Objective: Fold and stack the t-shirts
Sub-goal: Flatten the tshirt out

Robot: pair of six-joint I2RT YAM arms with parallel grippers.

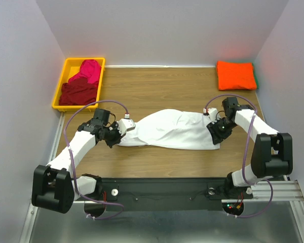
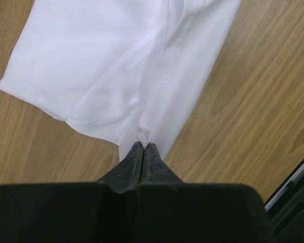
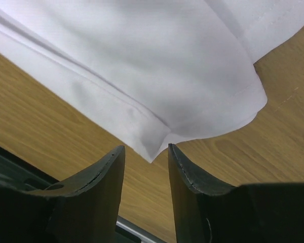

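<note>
My right gripper grabs the white t-shirt [image 1: 169, 130] by its hem corner [image 1: 217, 147] opposite my left gripper's pinch next, to spread the shirt for folding.
A white t-shirt [image 1: 169, 130] lies stretched left to right on the wooden table. My left gripper [image 1: 115, 137] is shut on its left end; in the left wrist view the cloth [image 2: 111, 66] is pinched at the fingertips [image 2: 144, 148]. My right gripper [image 1: 216, 137] is open at the shirt's right end; in the right wrist view a hem corner [image 3: 152, 152] lies just beyond the gap between the fingers, not gripped. A folded orange t-shirt [image 1: 235, 75] sits at the back right. Dark red [image 1: 78, 93] and magenta [image 1: 87, 71] t-shirts lie in the bin.
A yellow plastic bin [image 1: 61, 86] stands at the back left corner. White walls enclose the table on the left, back and right. A black rail [image 1: 162, 185] runs along the near edge between the arm bases.
</note>
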